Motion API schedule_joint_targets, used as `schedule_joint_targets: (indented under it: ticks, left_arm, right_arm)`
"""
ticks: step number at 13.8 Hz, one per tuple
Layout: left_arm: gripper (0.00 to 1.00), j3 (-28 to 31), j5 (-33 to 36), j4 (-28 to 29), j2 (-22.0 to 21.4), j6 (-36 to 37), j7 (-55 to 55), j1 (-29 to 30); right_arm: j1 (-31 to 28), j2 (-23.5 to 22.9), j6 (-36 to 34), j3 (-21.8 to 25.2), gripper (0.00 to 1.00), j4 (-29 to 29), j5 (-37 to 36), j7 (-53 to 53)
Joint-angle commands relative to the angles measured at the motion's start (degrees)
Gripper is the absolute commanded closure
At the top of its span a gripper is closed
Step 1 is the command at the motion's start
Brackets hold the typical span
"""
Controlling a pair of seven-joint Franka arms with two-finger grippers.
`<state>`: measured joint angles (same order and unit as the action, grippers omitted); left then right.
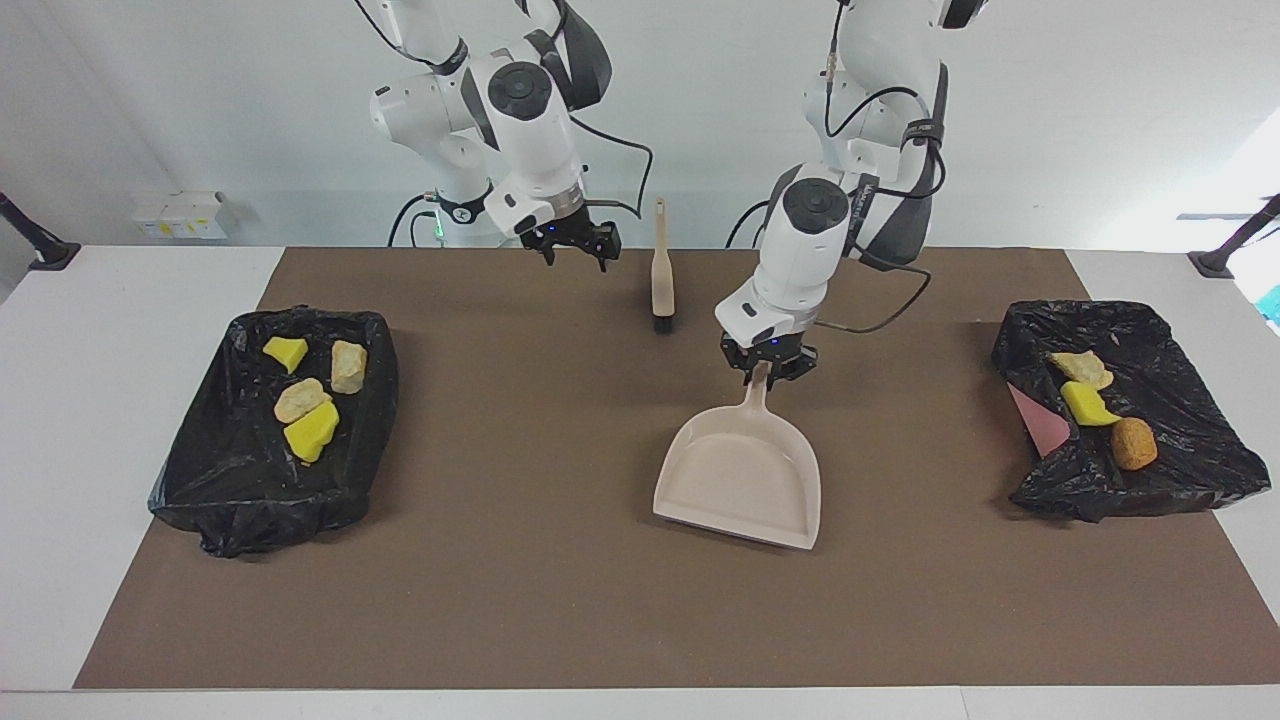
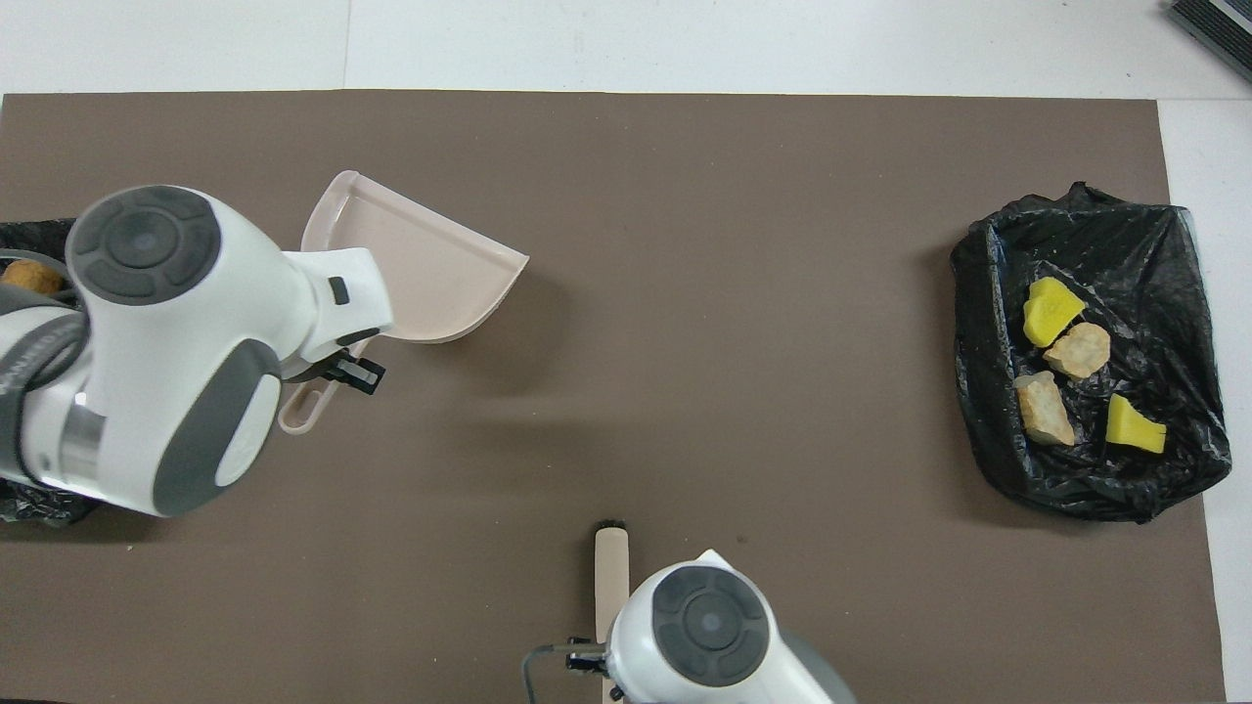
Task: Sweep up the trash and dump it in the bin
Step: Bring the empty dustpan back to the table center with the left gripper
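The beige dustpan stays held in my left gripper for now; I should move it about 7 cm across, toward the table center, and lower it about 1 cm before letting go of it on the brown mat. It still hangs above the mat, its shadow set apart.
My left gripper (image 1: 767,368) is shut on the handle of the beige dustpan (image 1: 740,475), whose empty pan hangs low over the middle of the mat (image 1: 560,600). The beige brush (image 1: 660,270) rests on its black bristles, its handle rising toward the robots, and nothing holds it. Beside it, toward the right arm's end, my right gripper (image 1: 577,243) stands open and empty. Several pieces of trash (image 1: 311,432) lie in the black-lined bin (image 1: 230,500) at the right arm's end. Three more, including an orange-brown nugget (image 1: 1133,443), lie in the bin (image 1: 1180,470) at the left arm's end.
A pink side wall shows past the black liner of the bin at the left arm's end. White tabletop (image 1: 100,400) borders the brown mat. In the overhead view the left arm (image 2: 166,352) covers part of that bin.
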<state>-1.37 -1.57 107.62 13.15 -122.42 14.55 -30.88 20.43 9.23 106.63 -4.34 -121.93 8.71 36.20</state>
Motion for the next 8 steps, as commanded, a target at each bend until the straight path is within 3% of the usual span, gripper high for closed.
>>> schedule_joint_targets:
  ticks: [1, 4, 5, 6, 7, 8]
  left_arm:
    - [1.00, 1.11, -2.55, -1.80, 2.57, -2.72, 6.87, -4.80]
    - [1.00, 1.11, -2.48, -2.42, 3.11, -3.43, 11.89, -7.00]
    - [0.88, 1.11, -2.48, -2.33, 3.02, -2.91, 13.47, -7.00]
    - [0.64, 1.19, -2.13, -2.33, 3.02, -2.47, 14.36, -7.09]
    - [0.01, 1.20, -2.12, -2.33, 3.02, -2.38, 14.45, -7.01]
    - [0.00, 1.28, -2.12, -2.33, 2.76, -2.29, 14.54, -6.92]
  right_arm:
    - [-5.04, -1.58, -4.75, -0.75, 0.00, 5.98, -5.87, -4.01]
    - [-11.10, -3.60, -12.30, -0.75, 0.00, 15.29, -8.53, -11.57]
    - [-12.42, -4.48, -14.50, -0.67, 0.00, 18.80, -8.79, -13.77]
    - [-13.31, -4.83, -16.09, -0.67, 0.00, 21.62, -9.84, -15.01]
    - [-14.36, -4.92, -17.67, -0.67, 0.00, 24.08, -10.72, -15.54]
    - [-15.07, -5.53, -19.08, -0.67, 0.00, 26.46, -11.25, -16.07]
